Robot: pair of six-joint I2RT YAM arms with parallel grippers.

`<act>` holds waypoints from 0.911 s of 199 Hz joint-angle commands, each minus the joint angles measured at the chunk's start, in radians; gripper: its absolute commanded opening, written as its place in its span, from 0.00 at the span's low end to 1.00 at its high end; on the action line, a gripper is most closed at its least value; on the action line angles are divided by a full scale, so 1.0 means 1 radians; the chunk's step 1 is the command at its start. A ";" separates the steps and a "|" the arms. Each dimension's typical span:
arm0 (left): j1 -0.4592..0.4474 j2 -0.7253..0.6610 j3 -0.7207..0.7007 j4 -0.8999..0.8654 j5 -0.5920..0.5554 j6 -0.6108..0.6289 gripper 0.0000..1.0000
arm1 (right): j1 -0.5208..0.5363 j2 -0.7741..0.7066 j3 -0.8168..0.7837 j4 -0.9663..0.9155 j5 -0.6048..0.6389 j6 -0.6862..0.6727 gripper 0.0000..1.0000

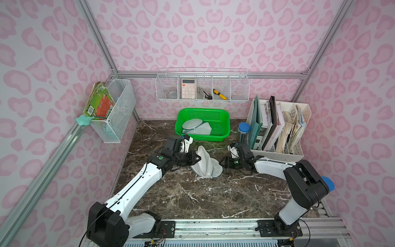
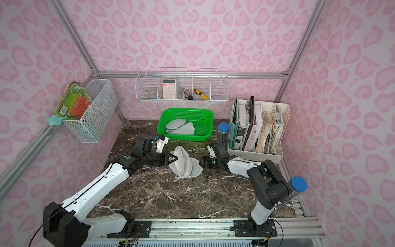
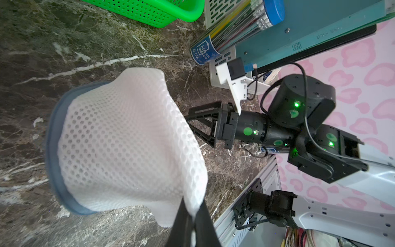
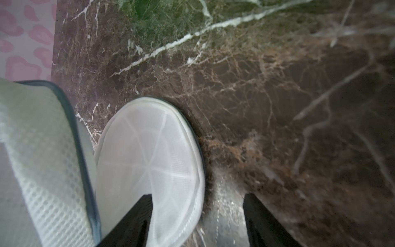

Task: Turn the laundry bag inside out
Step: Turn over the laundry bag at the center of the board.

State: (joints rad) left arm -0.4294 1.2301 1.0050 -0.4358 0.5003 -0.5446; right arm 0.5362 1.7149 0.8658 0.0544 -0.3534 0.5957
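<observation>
The robot's right gripper will next take the laundry bag by the rim of its round flat end panel; the left gripper already has hold of the bag's white mesh.
The laundry bag [image 1: 204, 163] [image 2: 184, 164] is white mesh with a blue-grey rim, lying mid-table on the marble in both top views. My left gripper [image 1: 197, 159] [image 2: 174, 158] is shut on a fold of its mesh wall, which is lifted; the left wrist view shows the pinch [image 3: 192, 216] and the bag [image 3: 128, 139] bulging beyond it. My right gripper [image 1: 221, 163] [image 2: 201, 163] [image 3: 197, 128] stands open at the bag's other side. In the right wrist view its jaws [image 4: 197, 195] straddle the edge of the bag's round flat end panel [image 4: 149, 160], gripping nothing.
A green basket [image 1: 222, 130] holding another mesh bag stands behind. A blue-capped pencil tube [image 1: 243, 130] and a white file organizer [image 1: 277, 149] stand close to the right arm. Wire racks [image 1: 203, 97] [image 1: 115, 119] hang on the walls.
</observation>
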 commanded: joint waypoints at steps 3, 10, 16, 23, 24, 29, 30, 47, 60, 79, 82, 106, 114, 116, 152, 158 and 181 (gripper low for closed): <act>0.000 0.003 0.017 -0.034 0.047 0.062 0.00 | 0.005 0.057 0.051 -0.002 -0.019 -0.051 0.71; 0.000 0.005 0.022 -0.044 0.055 0.075 0.00 | 0.010 0.077 0.068 -0.005 -0.025 -0.059 0.70; 0.000 0.008 0.028 -0.054 0.061 0.087 0.00 | 0.015 0.091 0.082 -0.006 -0.034 -0.066 0.68; 0.000 0.011 0.036 -0.068 0.062 0.099 0.00 | 0.023 0.111 0.099 -0.011 -0.038 -0.072 0.67; 0.000 0.012 0.036 -0.069 0.062 0.101 0.00 | 0.023 0.113 0.101 -0.013 -0.038 -0.072 0.67; 0.000 0.014 0.042 -0.077 0.062 0.109 0.00 | 0.029 0.125 0.114 -0.019 -0.043 -0.077 0.66; 0.000 0.015 0.043 -0.078 0.062 0.110 0.00 | 0.030 0.129 0.116 -0.019 -0.044 -0.078 0.66; 0.000 0.016 0.050 -0.090 0.068 0.133 0.00 | 0.048 0.165 0.138 -0.022 -0.061 -0.082 0.61; 0.000 0.016 0.052 -0.096 0.061 0.147 0.00 | 0.053 0.182 0.143 -0.024 -0.068 -0.079 0.57; -0.001 0.028 0.065 -0.115 0.064 0.206 0.00 | 0.054 0.183 0.137 -0.024 -0.063 -0.074 0.52; -0.002 0.030 0.069 -0.120 0.063 0.223 0.00 | 0.053 0.179 0.134 -0.026 -0.057 -0.075 0.52; -0.011 0.055 0.117 -0.180 0.036 0.356 0.00 | 0.029 0.138 0.112 -0.019 -0.041 -0.070 0.47; -0.015 0.058 0.128 -0.187 0.032 0.406 0.00 | 0.019 0.119 0.105 -0.019 -0.033 -0.070 0.47; -0.016 0.059 0.130 -0.188 0.032 0.419 0.00 | 0.016 0.115 0.104 -0.020 -0.032 -0.071 0.46; -0.036 0.076 0.168 -0.203 0.066 0.651 0.00 | -0.017 0.060 0.093 -0.037 -0.039 -0.087 0.44; -0.043 0.078 0.169 -0.208 0.065 0.680 0.00 | -0.019 0.060 0.092 -0.039 -0.046 -0.094 0.46; -0.060 0.086 0.161 -0.233 0.078 0.752 0.00 | -0.016 0.094 0.103 -0.049 -0.093 -0.125 0.52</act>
State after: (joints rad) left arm -0.4786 1.3090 1.1641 -0.6231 0.5499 0.0559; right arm 0.5198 1.7855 0.9619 0.0257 -0.4042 0.5133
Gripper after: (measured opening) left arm 0.079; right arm 0.498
